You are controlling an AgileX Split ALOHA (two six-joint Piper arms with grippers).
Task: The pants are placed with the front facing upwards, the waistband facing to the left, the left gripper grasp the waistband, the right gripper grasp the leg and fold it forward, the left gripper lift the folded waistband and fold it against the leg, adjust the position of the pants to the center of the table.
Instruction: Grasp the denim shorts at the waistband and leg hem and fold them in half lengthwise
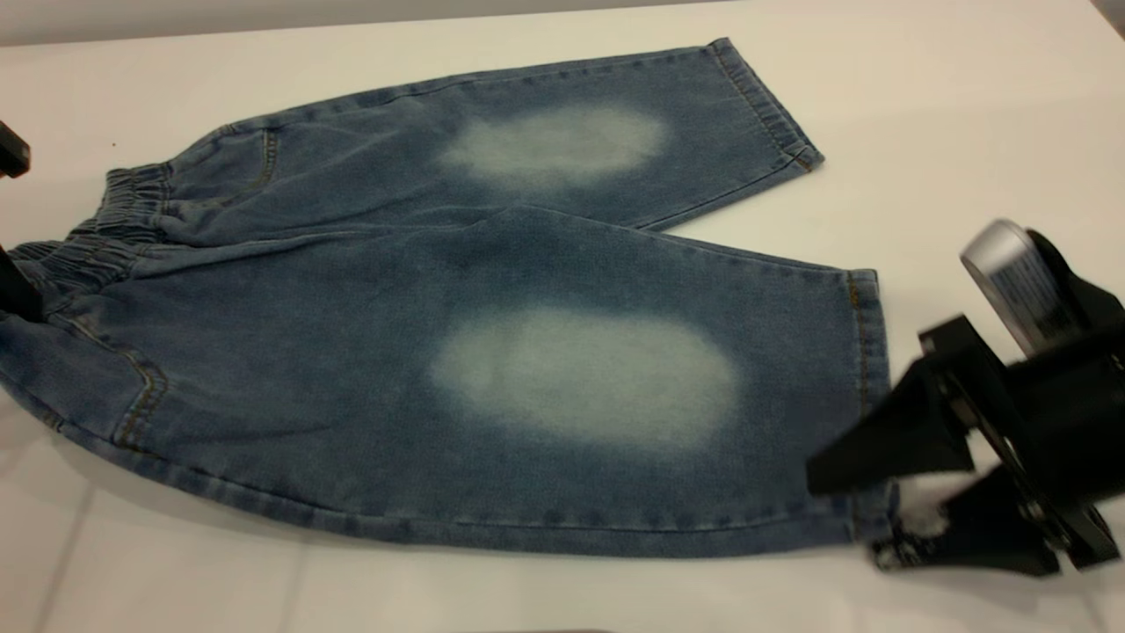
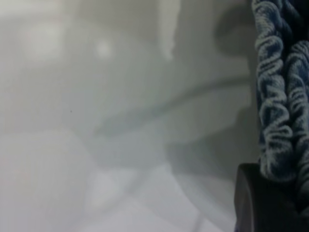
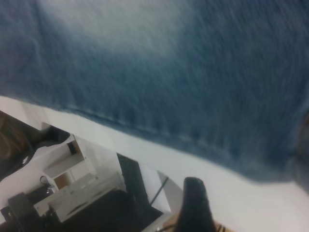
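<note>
The right gripper pinches the pants by their hem corner (image 1: 871, 515) next, where the edge is free, as the near leg (image 1: 591, 422) lies flat on the tabletop.
The blue denim pants (image 1: 492, 352) lie flat, front up, on the white table (image 1: 949, 105), each leg showing a pale oval. The ruched waistband (image 1: 105, 224) points left and fills one side of the left wrist view as gathered folds (image 2: 277, 96). My left gripper (image 1: 16, 290) is at the picture's left edge, touching the near end of the waistband; little of it shows. My right gripper (image 1: 848, 519) is open at the near leg's hem corner (image 1: 870, 523), one finger above the cloth and one low on the table beside it. One of its black fingers (image 3: 193, 205) shows just off the denim edge.
Bare white tabletop surrounds the pants on the far, right and near sides. Past the table's near edge, the right wrist view shows white shelving and dark equipment (image 3: 72, 193). The far leg's hem (image 1: 773, 105) lies towards the back right.
</note>
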